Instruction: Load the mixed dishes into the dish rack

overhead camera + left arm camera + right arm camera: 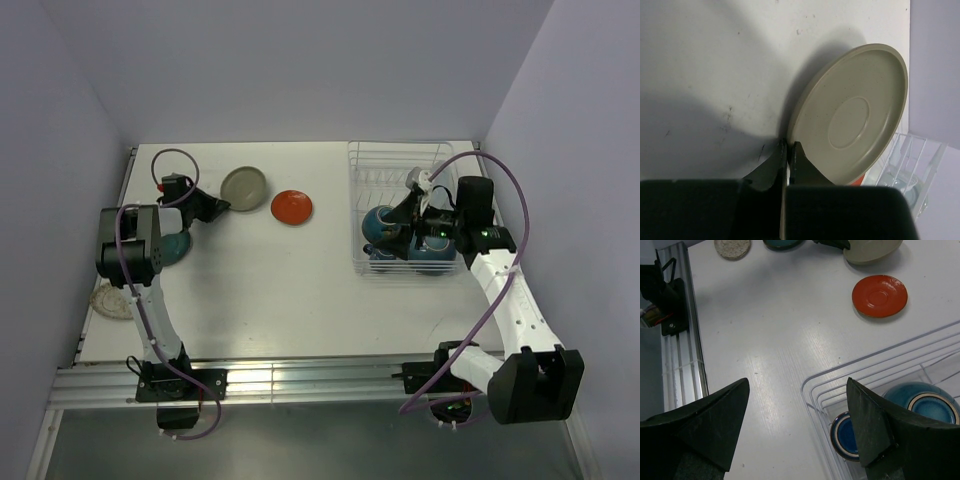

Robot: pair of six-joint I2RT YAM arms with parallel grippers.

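The robot's right gripper next needs to grab the grey-olive plate [243, 186] by the plate's rim, opposite the left gripper, to slot the plate edgewise into the rack.
My left gripper [222, 205] is shut on the rim of the grey-olive plate [243, 186], which is tilted up off the table. In the left wrist view the plate [855, 115] stands on edge between my shut fingers [796, 155]. The orange-red plate [292, 207] lies flat just right of it. The white wire dish rack [365, 165] stands at the right and holds a teal-blue bowl [385, 228], seen upturned in the right wrist view [920, 400], beside a small blue mug [845, 436]. My right gripper [798, 385] is open and empty above the rack's near left corner [812, 385].
A teal dish [178, 245] sits partly under my left arm. A pale speckled plate [112, 298] lies at the table's left edge. A metal rail [300, 380] runs along the near edge. Walls close in the back and both sides.
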